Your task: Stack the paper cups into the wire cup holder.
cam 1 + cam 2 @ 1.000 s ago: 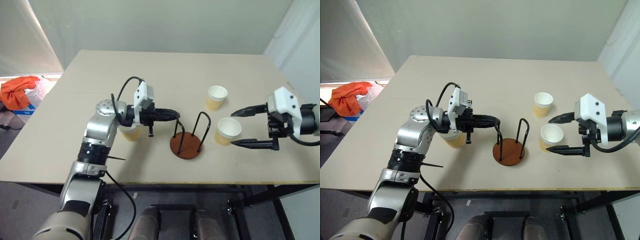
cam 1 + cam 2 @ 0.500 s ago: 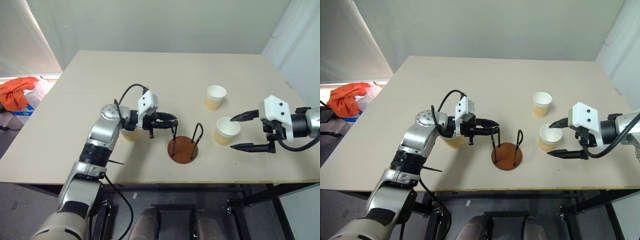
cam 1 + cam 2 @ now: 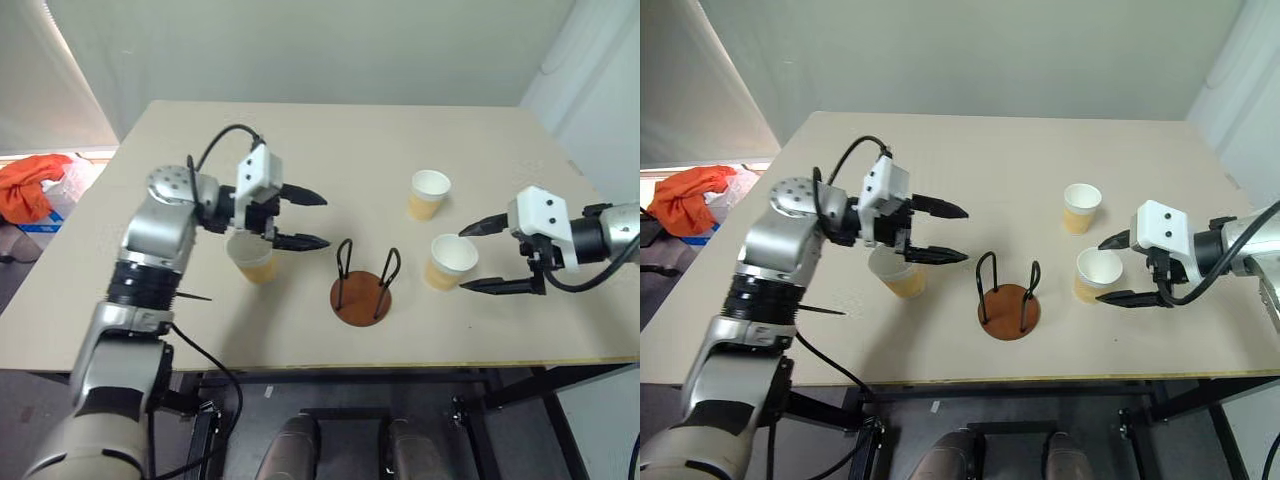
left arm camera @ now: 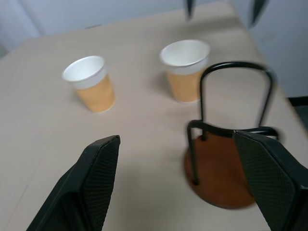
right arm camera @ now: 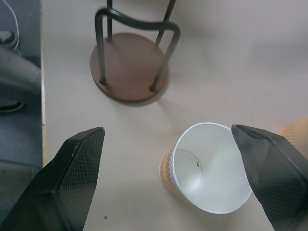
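Observation:
The right gripper's fingers are both outside the near cup's rim (image 3: 455,272) and would miss if they closed now, so the gripper should lower about 5 cm first, bringing one of them into the near cup's opening (image 3: 455,252), before it closes on the cup.
The wire cup holder (image 3: 362,297), a reddish-brown disc with two black wire loops, stands empty near the table's front. One paper cup (image 3: 252,262) stands upright to its left, just under my left gripper (image 3: 324,220), which hovers open and points right toward the holder. Two more cups stand to the right: the far one (image 3: 429,193) and the near one (image 3: 448,262). My right gripper (image 3: 463,261) is open, its fingertips higher than the near cup's rim without touching. In the right wrist view this cup (image 5: 207,166) shows between the fingers (image 5: 72,178), but lies below them.
The table's front edge (image 3: 330,366) runs close in front of the holder. An orange cloth (image 3: 35,185) lies off the table at the left. A bare stretch of tabletop (image 3: 330,140) lies beyond the cups.
My left gripper, shut by the holder's wire loop before, has opened and drawn back left and up, uncovering the cup beneath. The holder has turned slightly. My right gripper edged over the near cup.

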